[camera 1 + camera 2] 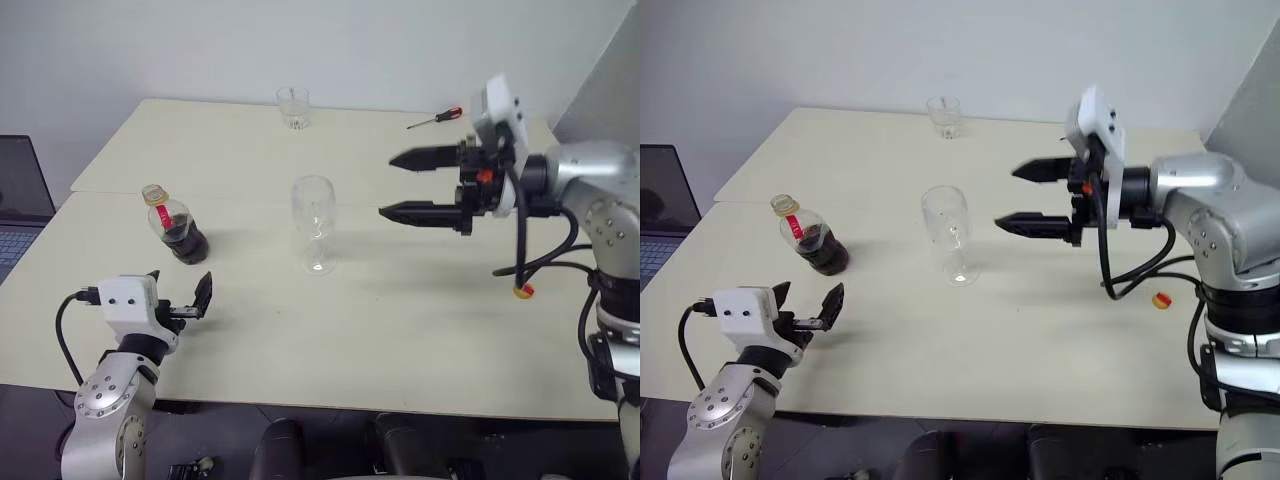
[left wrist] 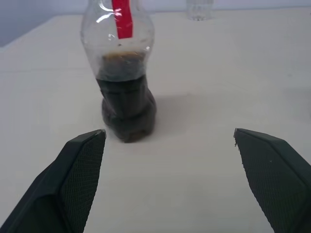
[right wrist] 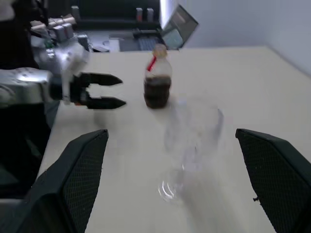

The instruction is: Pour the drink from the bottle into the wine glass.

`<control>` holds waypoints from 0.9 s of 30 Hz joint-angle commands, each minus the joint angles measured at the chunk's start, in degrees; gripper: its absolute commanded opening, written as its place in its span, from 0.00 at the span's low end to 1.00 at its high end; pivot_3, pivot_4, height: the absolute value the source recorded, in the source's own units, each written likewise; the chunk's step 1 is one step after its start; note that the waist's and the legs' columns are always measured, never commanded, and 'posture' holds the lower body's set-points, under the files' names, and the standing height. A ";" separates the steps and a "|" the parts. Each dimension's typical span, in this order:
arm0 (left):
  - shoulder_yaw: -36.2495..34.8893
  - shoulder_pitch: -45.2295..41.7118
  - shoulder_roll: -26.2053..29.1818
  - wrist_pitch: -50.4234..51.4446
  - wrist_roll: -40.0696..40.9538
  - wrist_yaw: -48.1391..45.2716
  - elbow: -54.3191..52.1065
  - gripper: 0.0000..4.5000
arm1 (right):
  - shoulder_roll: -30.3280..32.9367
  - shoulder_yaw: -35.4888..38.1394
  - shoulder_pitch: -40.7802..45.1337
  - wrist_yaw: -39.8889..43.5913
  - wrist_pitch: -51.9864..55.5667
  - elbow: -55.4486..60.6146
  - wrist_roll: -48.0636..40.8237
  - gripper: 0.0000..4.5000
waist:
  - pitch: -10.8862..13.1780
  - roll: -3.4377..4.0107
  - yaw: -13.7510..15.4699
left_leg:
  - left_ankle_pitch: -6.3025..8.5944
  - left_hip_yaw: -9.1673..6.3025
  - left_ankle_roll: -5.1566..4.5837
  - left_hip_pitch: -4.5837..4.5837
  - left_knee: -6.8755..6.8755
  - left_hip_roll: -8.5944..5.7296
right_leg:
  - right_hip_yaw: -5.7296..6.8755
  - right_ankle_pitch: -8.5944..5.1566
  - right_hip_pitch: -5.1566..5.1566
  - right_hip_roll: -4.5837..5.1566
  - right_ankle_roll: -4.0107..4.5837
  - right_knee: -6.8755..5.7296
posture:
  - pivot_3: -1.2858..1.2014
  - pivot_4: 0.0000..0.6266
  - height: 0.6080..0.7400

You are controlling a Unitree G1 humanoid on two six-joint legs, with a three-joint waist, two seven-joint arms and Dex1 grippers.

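Note:
My left gripper next grabs the bottle around its narrow middle (image 1: 179, 228) to pour, since the bottle bulges round at its upper body (image 1: 168, 214) and draws in below.
The bottle (image 1: 176, 229) stands on the table at the left, holding dark drink (image 2: 124, 99) in its lower half, with a red label strip up its neck. The empty wine glass (image 1: 314, 222) stands upright at mid-table, to the right of the bottle. My left gripper (image 1: 180, 290) is open, low over the table just in front of the bottle, which sits ahead of the gap and apart from the fingers (image 2: 80, 167). My right gripper (image 1: 388, 186) is open and empty, raised to the right of the wine glass and pointing left at its bowl.
A short clear tumbler (image 1: 293, 107) stands at the table's far edge, with a red-handled screwdriver (image 1: 437, 118) to its right. A small yellow-orange cap (image 1: 1161, 299) lies on the table under my right arm. A laptop (image 1: 15, 205) sits off the table's left side.

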State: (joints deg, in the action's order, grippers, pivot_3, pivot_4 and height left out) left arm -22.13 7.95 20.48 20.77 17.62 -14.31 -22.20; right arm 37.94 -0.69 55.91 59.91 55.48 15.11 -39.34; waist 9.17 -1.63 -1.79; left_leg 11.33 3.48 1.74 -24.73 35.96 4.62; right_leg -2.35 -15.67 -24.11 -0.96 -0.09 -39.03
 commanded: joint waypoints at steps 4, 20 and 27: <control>-1.92 -4.92 3.03 -2.96 0.31 -1.59 4.30 1.00 | -1.08 -1.89 2.08 0.89 -0.49 1.83 -2.39 1.00 | 0.00 -0.01 0.09 | 0.00 0.01 0.01 -0.04 0.05 -0.05 | -0.01 0.03 0.01 0.04 -0.03 0.01 | 0.52 0.24 1.00; 0.43 -15.28 4.96 -8.51 -2.18 -3.63 19.35 1.00 | 0.23 -3.09 2.55 0.01 0.86 4.39 -3.36 1.00 | 0.00 -0.01 0.12 | 0.00 0.04 0.01 -0.03 0.07 0.01 | 0.05 0.10 0.01 0.02 -0.05 -0.02 | 0.52 0.24 1.00; 2.60 -20.53 6.20 -13.02 -3.83 -6.30 28.37 1.00 | 0.89 -3.50 2.78 -0.82 1.46 5.09 -2.86 1.00 | 0.00 -0.01 0.12 | 0.00 0.09 0.01 -0.04 0.09 -0.03 | 0.04 0.11 0.02 0.02 -0.06 -0.02 | 0.52 0.24 1.00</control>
State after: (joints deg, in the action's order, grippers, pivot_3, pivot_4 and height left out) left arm -20.08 -11.52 25.61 9.77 14.37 -19.63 5.79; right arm 37.88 -4.86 56.99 59.55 56.84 18.70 -41.77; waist 9.17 -1.64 -1.68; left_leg 11.32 3.58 1.75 -24.77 36.05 4.59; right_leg -2.31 -15.57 -24.09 -0.94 -0.14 -39.05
